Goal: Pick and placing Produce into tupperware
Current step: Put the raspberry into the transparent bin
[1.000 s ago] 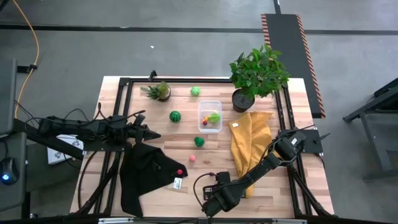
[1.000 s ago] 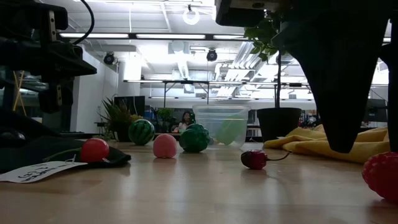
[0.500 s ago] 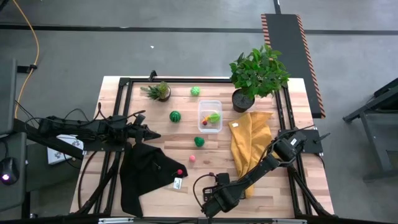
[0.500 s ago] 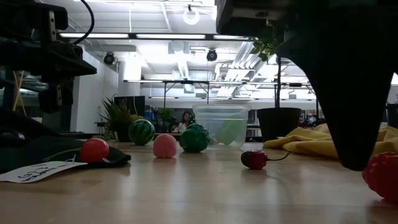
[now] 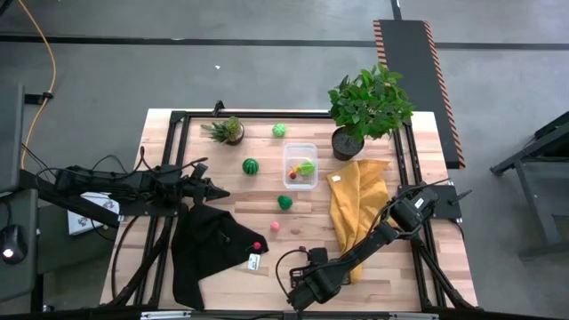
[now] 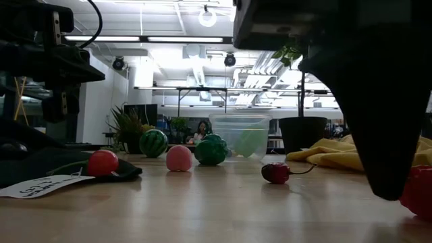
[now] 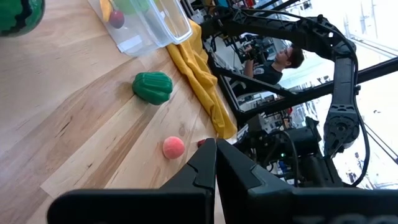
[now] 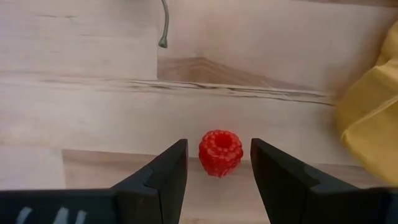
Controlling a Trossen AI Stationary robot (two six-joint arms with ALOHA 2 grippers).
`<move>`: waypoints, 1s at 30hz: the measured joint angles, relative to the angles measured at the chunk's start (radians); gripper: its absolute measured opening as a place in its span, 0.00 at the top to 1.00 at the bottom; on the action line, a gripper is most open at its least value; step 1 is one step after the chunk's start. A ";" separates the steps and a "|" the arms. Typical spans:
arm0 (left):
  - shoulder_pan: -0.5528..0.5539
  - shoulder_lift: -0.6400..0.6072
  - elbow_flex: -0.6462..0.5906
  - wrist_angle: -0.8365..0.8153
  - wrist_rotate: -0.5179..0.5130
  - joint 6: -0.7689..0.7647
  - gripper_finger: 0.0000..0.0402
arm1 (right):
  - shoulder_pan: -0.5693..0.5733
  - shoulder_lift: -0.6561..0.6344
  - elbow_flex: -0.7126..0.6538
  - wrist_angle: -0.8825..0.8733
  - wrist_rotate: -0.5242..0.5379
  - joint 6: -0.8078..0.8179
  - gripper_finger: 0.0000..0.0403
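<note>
The red raspberry has the fingers of my right gripper beside its sides, low over the wood, so the gripper should close now and would hold it.
My right gripper (image 8: 219, 147) points down near the table's near edge, open, with one finger on either side of a red raspberry (image 8: 220, 152) on the wood, not touching it. In the low view a dark finger (image 6: 385, 135) partly hides that raspberry (image 6: 420, 192). A cherry (image 6: 275, 173) lies close by. The clear tupperware (image 5: 300, 165) stands mid-table with yellow, light-green and red pieces inside. A green ball (image 5: 279, 131), a striped melon (image 5: 251, 166), a green piece (image 5: 284, 203) and a pink ball (image 5: 275, 226) rest on the table, and a red ball (image 5: 258, 245) lies on the black cloth. My left gripper (image 5: 218, 192) waits shut at the left.
A yellow cloth (image 5: 356, 209) lies right of my right gripper, and a black cloth (image 5: 209, 249) with a white label (image 5: 254, 261) lies to its left. A large potted plant (image 5: 369, 107) and a small one (image 5: 229, 131) stand at the far edge. Black rails frame the table.
My right gripper has sunk a little toward the table over the raspberry, staying open and pointing down; in the low view its finger now covers more of the raspberry. Nothing else has moved.
</note>
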 joint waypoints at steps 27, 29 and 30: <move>0.000 0.000 0.000 0.000 0.000 0.000 1.00 | 0.000 0.012 0.000 0.008 -0.014 -0.026 0.79; 0.000 0.000 0.000 0.000 0.000 0.000 1.00 | 0.000 0.012 0.000 0.008 -0.014 -0.026 0.80; 0.000 0.000 0.000 0.000 0.000 0.000 1.00 | 0.000 0.012 0.000 0.008 -0.014 -0.026 0.81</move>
